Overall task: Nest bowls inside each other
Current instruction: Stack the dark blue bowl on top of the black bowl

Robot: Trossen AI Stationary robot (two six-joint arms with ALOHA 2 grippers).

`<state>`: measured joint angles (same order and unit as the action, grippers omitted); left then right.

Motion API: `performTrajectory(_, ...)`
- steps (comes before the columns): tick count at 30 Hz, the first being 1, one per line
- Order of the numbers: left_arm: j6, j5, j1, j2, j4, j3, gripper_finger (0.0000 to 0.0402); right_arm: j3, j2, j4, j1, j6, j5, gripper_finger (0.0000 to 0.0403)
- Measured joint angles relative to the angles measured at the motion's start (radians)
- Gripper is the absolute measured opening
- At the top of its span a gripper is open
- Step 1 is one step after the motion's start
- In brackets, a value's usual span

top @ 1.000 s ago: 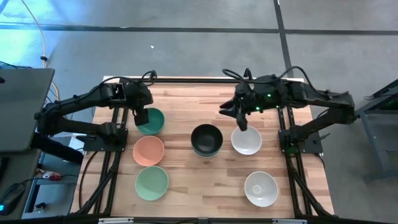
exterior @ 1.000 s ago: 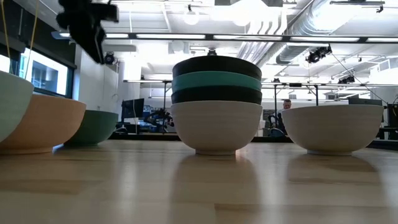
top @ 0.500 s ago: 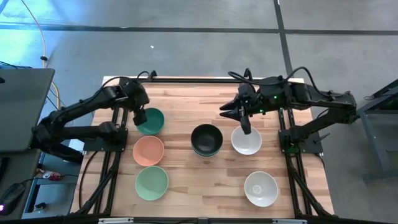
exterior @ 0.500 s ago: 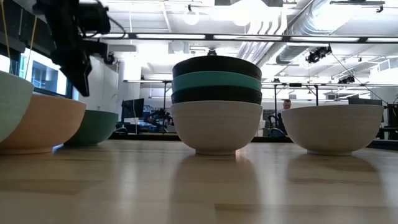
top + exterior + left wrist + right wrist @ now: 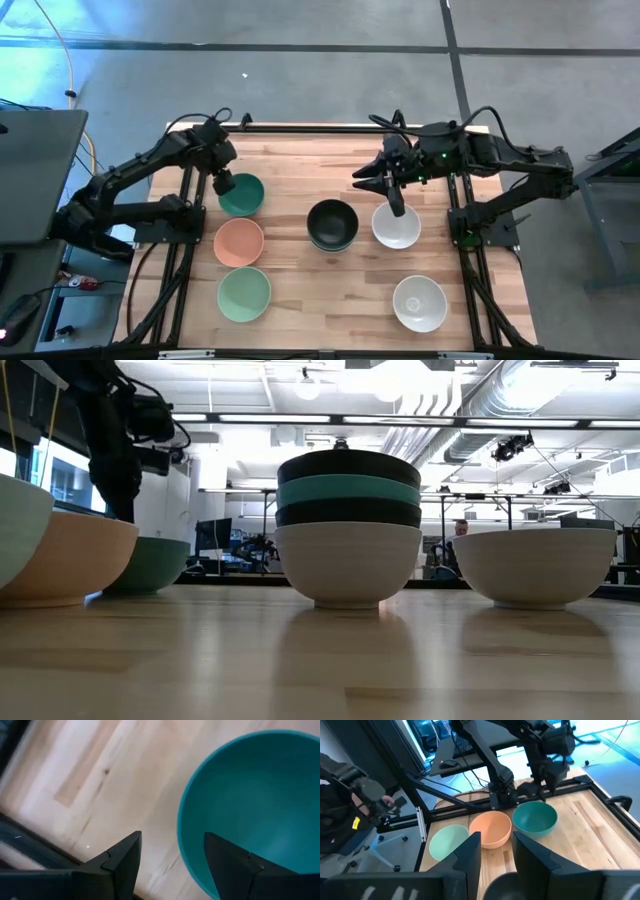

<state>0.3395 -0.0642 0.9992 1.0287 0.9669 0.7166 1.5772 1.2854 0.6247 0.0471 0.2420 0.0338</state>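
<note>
Both fingers of the left gripper end above the dark green bowl's rim [image 5: 182, 847], over the table and the bowl's hollow, so the left gripper should go lower first and then close on the dark green bowl.
My left gripper [image 5: 222, 184] [image 5: 172, 865] is open and low over the dark green bowl [image 5: 241, 195]. One finger is outside the bowl's left rim [image 5: 182, 835] and one is over its hollow, and neither plainly touches. My right gripper [image 5: 390, 198] [image 5: 497, 855] is open and hangs above the far rim of a white bowl [image 5: 396, 227]. At mid-table stands a nested stack [image 5: 348, 525]: white at the bottom, then black, teal and black on top. The peach bowl [image 5: 239, 241], the mint bowl [image 5: 244, 294] and another white bowl [image 5: 419, 302] stand singly on their feet.
Both arms' black frames [image 5: 180, 250] [image 5: 470, 250] run along the left and right sides of the wooden table [image 5: 300, 170]. Bare wood lies between the stack and the near edge. In the room beyond the table, a person [image 5: 350, 795] sits by desks and monitors.
My left gripper has come down from well above the table to the dark green bowl's left rim, staying open. No bowl has moved.
</note>
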Motion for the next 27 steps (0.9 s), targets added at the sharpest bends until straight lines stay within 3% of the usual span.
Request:
performTrajectory(18, 0.013, -0.022, 0.002, 0.181, -0.031, 0.000, 0.0200, 0.000, 0.000, -0.008, 0.000, 0.000, 0.000, 0.0103)
performTrajectory(23, 0.013, -0.022, 0.002, 0.209, -0.040, 0.000, 0.0164, 0.000, 0.000, -0.008, 0.000, 0.002, 0.000, 0.0103)
performTrajectory(27, 0.015, -0.023, 0.002, 0.224, -0.040, 0.000, 0.0102, 0.000, 0.000, -0.008, 0.000, 0.002, 0.000, 0.0103)
